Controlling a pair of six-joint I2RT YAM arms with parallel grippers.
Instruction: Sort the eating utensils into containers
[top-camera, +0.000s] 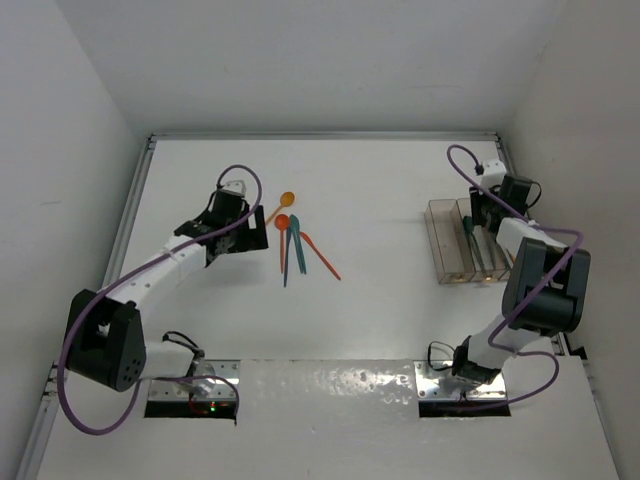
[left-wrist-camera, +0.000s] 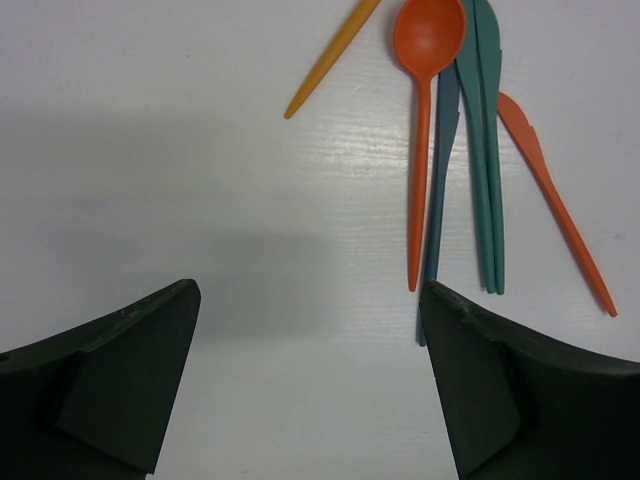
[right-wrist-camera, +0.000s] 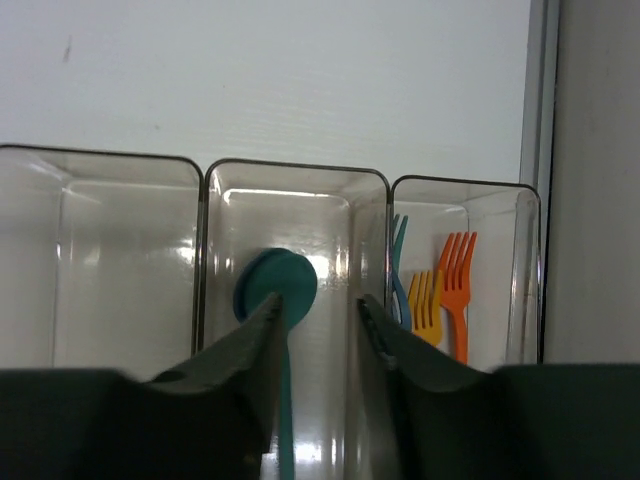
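Note:
I should next use my left gripper to take the yellow-orange spoon by its handle near the bowl (top-camera: 279, 209) (left-wrist-camera: 366, 15), so the end of the handle stays free to hand over.
Several eating utensils lie in a loose bunch mid-table (top-camera: 295, 245): an orange spoon (left-wrist-camera: 425, 120), a yellow-orange handle (left-wrist-camera: 330, 60), a blue piece (left-wrist-camera: 440, 190), two teal pieces (left-wrist-camera: 485, 170) and an orange knife (left-wrist-camera: 555, 205). My left gripper (left-wrist-camera: 310, 290) hangs open just left of them, with bare table between its fingers. The containers (top-camera: 465, 245) are three clear bins in a row at the right. My right gripper (right-wrist-camera: 318, 302) stands slightly open over the middle bin (right-wrist-camera: 295, 190), and a teal spoon (right-wrist-camera: 275, 278) lies on the bin's floor, below the fingers. Orange (right-wrist-camera: 458, 280), yellow (right-wrist-camera: 425, 300) and teal forks (right-wrist-camera: 398, 270) sit in the right bin.
The left bin (right-wrist-camera: 100, 250) holds nothing. A raised table edge (right-wrist-camera: 540, 120) runs close along the right side of the bins, with walls at the back and at both sides. White tabletop (top-camera: 380, 200) lies between the utensil bunch and the bins.

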